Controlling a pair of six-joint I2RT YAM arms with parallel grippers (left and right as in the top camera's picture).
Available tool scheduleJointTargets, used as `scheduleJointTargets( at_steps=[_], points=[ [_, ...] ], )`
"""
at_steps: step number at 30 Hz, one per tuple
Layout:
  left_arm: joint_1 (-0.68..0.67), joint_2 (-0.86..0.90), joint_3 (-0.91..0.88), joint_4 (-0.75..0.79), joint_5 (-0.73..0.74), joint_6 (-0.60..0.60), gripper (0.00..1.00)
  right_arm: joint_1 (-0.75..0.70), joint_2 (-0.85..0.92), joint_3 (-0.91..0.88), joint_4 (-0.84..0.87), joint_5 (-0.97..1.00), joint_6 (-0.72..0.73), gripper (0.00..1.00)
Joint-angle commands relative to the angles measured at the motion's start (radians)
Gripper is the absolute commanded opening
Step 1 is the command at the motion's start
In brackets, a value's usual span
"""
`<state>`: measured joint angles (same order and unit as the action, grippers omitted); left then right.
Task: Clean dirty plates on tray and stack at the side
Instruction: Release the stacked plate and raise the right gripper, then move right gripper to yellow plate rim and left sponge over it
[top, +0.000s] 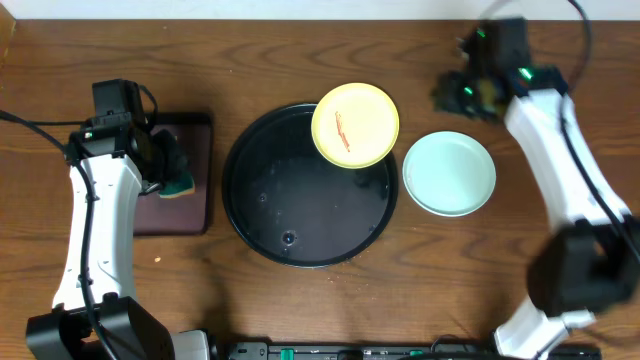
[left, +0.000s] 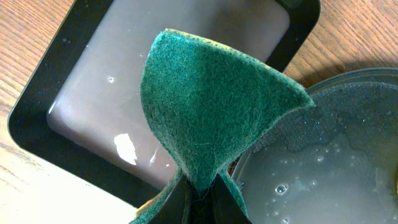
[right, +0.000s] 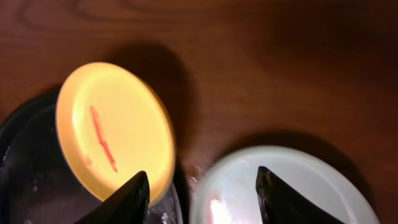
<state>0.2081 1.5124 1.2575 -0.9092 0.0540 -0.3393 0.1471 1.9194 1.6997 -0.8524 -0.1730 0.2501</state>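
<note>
The robot's right gripper should next grip the yellow plate's rim (top: 394, 139) (right: 170, 157) on the turquoise plate's side, so the yellow plate's smeared side stays open to clean.
A pale yellow plate (top: 355, 124) with a thin red smear rests tilted on the back right rim of the black round tray (top: 290, 200). It also shows in the right wrist view (right: 112, 130). A pale turquoise plate (top: 449, 172) lies on the wood to the right of the tray, without smears; it also shows in the right wrist view (right: 292, 180). My right gripper (top: 465, 92) is open and empty (right: 202, 186), raised behind both plates. My left gripper (top: 170, 170) is shut on a green sponge (left: 211, 106) over the brown rectangular tray (left: 87, 81).
The black tray holds a film of water with bubbles (left: 323, 168). The brown rectangular tray (top: 190, 205) lies just left of it. Bare wood tabletop (top: 480, 280) lies in front of the turquoise plate.
</note>
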Motion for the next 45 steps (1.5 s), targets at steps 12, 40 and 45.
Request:
scheduleJointTargets(
  at_steps=[12,40,45],
  points=[
    [0.006,0.003,0.005,0.002,0.002,0.01,0.07,0.058,0.44,0.339,-0.069,-0.146,-0.2,0.4],
    [0.006,0.003,0.005,0.002,0.002,0.01,0.07,0.242,0.441,0.349,-0.256,-0.157,-0.145,0.01],
    [0.006,0.003,0.005,0.002,0.002,0.01,0.07,0.281,0.441,0.348,-0.299,-0.156,-0.108,0.01]
  ],
)
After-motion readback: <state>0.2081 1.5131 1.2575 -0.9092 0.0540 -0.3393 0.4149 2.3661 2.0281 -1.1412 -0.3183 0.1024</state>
